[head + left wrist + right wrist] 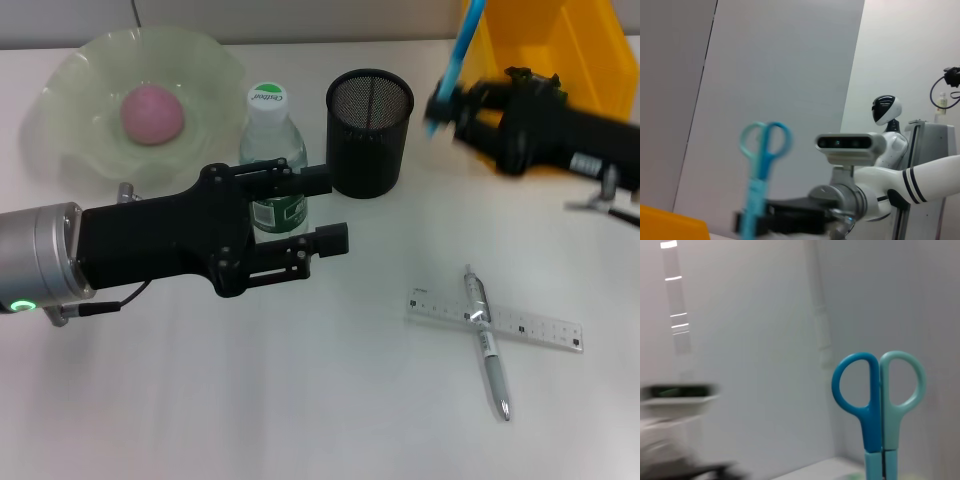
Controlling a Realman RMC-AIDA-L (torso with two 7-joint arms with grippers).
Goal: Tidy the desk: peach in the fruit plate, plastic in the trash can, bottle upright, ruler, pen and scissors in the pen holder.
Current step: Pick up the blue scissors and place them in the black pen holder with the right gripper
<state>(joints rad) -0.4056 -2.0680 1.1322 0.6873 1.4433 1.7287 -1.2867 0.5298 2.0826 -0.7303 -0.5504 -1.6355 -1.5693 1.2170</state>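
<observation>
The scissors' lower end hangs outside the pen holder's rim (370, 78) and the scissors would miss, so it is too early for my right gripper to open now. I should first move it about 7 cm across, over the pen holder, and lower it about 6 cm.
My right gripper (447, 100) is shut on the blue scissors (458, 55), which stand handles up just right of the black mesh pen holder (370, 130). The right wrist view shows the scissors' handles (880, 390), and the left wrist view shows the scissors (761, 165) too. My left gripper (322, 210) is open, held in the air in front of the upright bottle (270, 145). The pink peach (152, 113) lies in the green fruit plate (60, 120). A clear ruler (530, 327) lies on the desk with the pen (488, 350) across it. A piece of plastic is in a yellow bin.
The yellow bin (575, 40) stands at the back right, behind my right arm. The bottle stands between the plate and the pen holder, close to both.
</observation>
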